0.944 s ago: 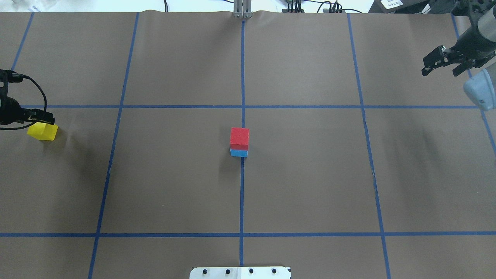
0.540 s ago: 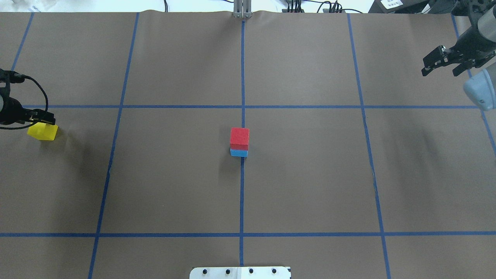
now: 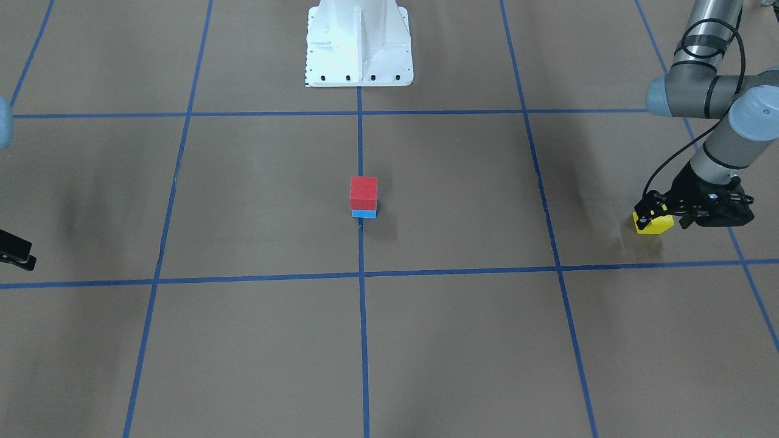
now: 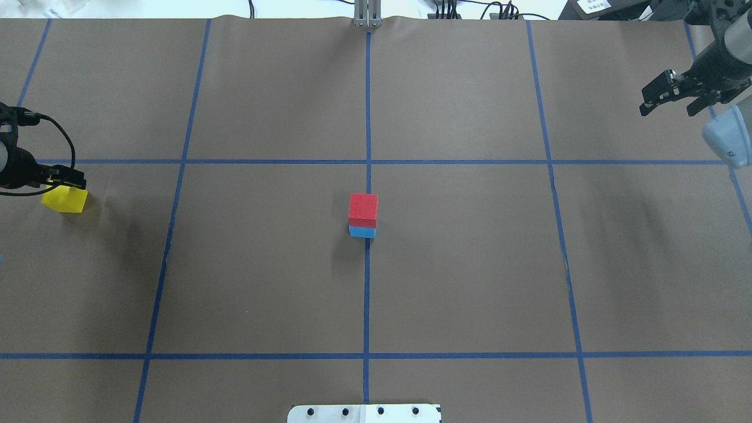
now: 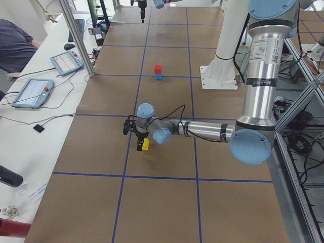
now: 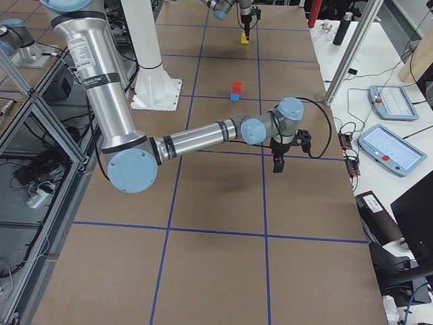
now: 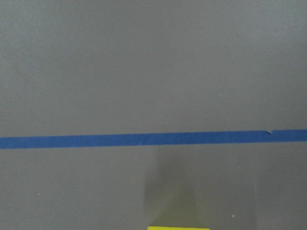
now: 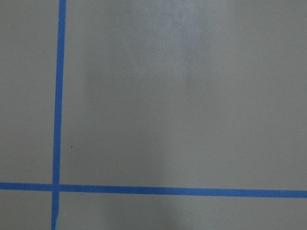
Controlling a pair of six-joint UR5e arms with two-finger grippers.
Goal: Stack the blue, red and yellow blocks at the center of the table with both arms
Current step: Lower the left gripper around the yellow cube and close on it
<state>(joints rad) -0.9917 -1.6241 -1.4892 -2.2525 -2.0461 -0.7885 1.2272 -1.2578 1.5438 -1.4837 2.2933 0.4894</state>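
Note:
My left gripper grabs the yellow block by its body (image 3: 652,226) next, to top the red and blue stack (image 3: 363,196).
A red block (image 4: 363,207) sits on a blue block (image 4: 362,231) at the table's centre, also in the front view (image 3: 363,191). A yellow block (image 4: 63,201) rests on the table at the far left, and shows in the front view (image 3: 654,226). My left gripper (image 4: 66,179) is low over the yellow block's top, fingers open beside it (image 3: 656,210). The left wrist view shows only a sliver of the yellow block (image 7: 177,228) at its bottom edge. My right gripper (image 4: 670,104) is open and empty, high at the far right.
Brown paper with blue tape grid lines (image 4: 367,161) covers the table. The white robot base plate (image 4: 364,413) is at the near edge. The right gripper's fingertip (image 3: 15,252) shows at the front view's left edge.
My left wrist has shifted slightly over the yellow block, which has stayed in place. The right arm and the red-on-blue stack have not moved.

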